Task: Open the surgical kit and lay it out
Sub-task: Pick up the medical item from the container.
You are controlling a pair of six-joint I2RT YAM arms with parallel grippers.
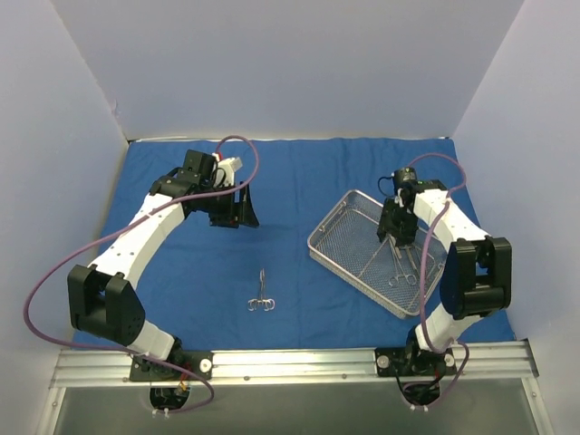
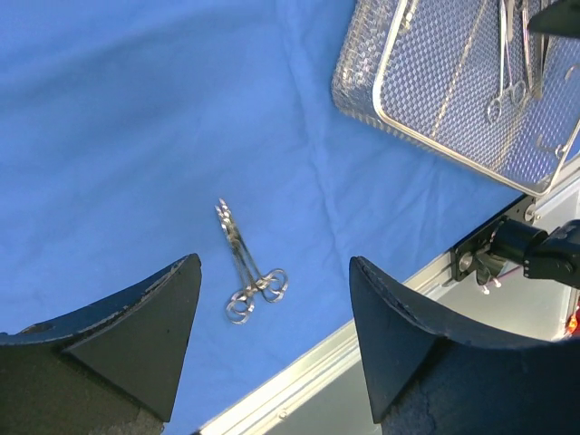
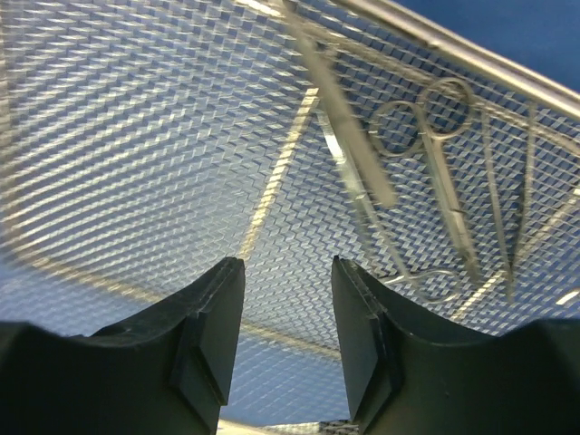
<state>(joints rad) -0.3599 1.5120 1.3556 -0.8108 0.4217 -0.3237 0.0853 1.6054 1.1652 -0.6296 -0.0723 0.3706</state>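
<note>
The right gripper grabs across the ringed instrument's slim stems next, ring handles toward me. Then it lays the instrument beside the forceps.
The royal-blue cloth wrap lies spread flat over the table. One pair of steel forceps rests on it near the front, ring handles toward me; it also shows as forceps in the left wrist view. My left gripper hangs open well above the cloth, behind the forceps, with nothing between its fingers. The silver wire-mesh tray sits at the right with several slim instruments inside. My right gripper is open low over the tray mesh, left of the ringed instruments, holding nothing.
White walls enclose the table on the left, back and right. An aluminium rail with both arm bases runs along the near edge, just past the cloth's front border. The tray stands skewed, one corner toward the rail.
</note>
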